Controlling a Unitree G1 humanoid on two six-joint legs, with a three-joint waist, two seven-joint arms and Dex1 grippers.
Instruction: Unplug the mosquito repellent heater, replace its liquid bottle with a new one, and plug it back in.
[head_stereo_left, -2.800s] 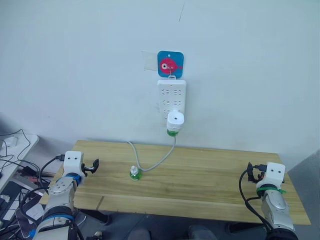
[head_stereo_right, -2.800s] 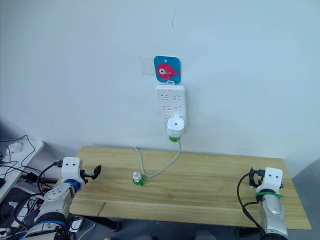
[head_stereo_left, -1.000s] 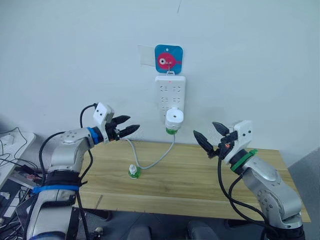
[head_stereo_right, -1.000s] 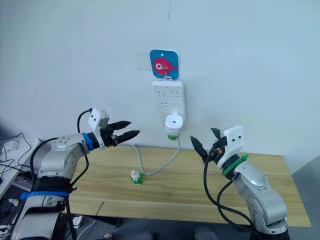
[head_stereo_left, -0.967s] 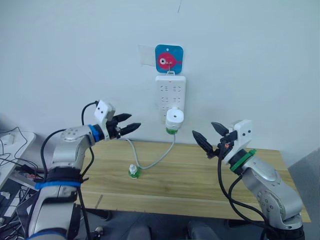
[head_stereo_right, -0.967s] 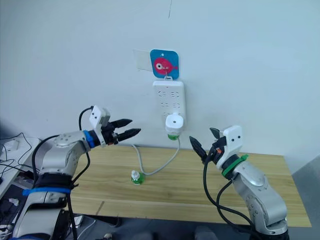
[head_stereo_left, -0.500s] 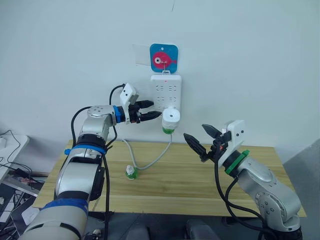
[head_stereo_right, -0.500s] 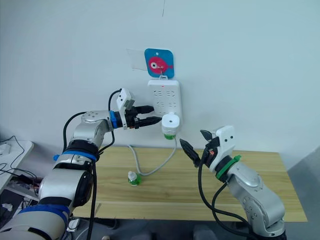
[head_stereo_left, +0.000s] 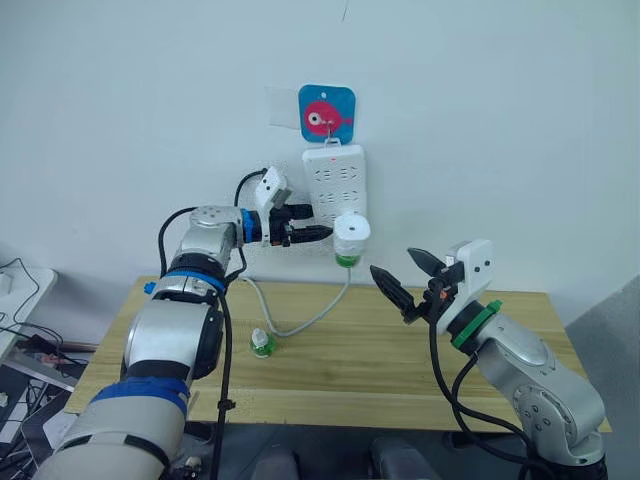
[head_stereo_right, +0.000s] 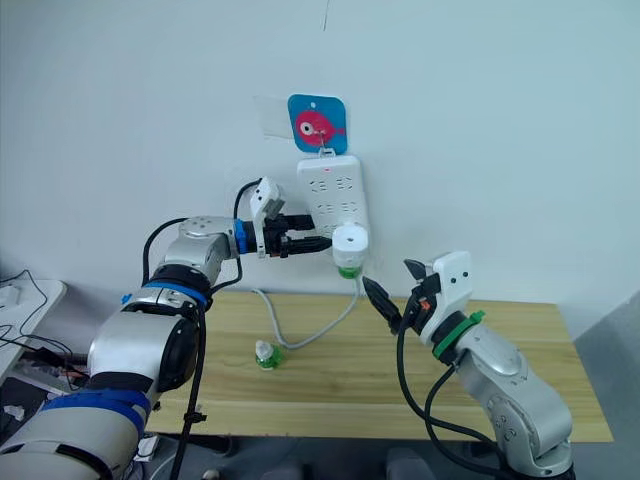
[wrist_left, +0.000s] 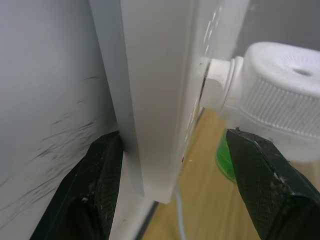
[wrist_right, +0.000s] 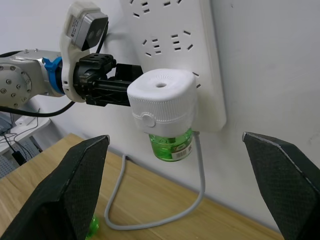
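My right gripper is to reach for the heater and hold it by its white housing (head_stereo_left: 351, 233). That keeps the heater's green liquid bottle (head_stereo_left: 347, 261) free to be replaced.
The white mosquito repellent heater (head_stereo_left: 351, 229) is plugged into the lower end of the white power strip (head_stereo_left: 332, 178) on the wall, with its green liquid bottle (head_stereo_left: 346, 260) hanging beneath. My left gripper (head_stereo_left: 318, 233) is open at the strip's lower corner. In the left wrist view one finger (wrist_left: 95, 185) lies on the wall side of the strip (wrist_left: 160, 90) and the other (wrist_left: 270, 185) just below the heater (wrist_left: 285, 95). My right gripper (head_stereo_left: 401, 276) is open in the air, a short way to the right of and below the heater. A second small green bottle (head_stereo_left: 262, 343) stands on the table.
A grey cable (head_stereo_left: 305, 320) runs from the strip down onto the wooden table (head_stereo_left: 400, 350). A blue card with a red fish (head_stereo_left: 326, 112) hangs above the strip. Loose cables (head_stereo_left: 20, 335) lie beyond the table's left end.
My left gripper has moved right, from short of the strip to straddling its lower corner beside the heater. The right arm has hardly moved.
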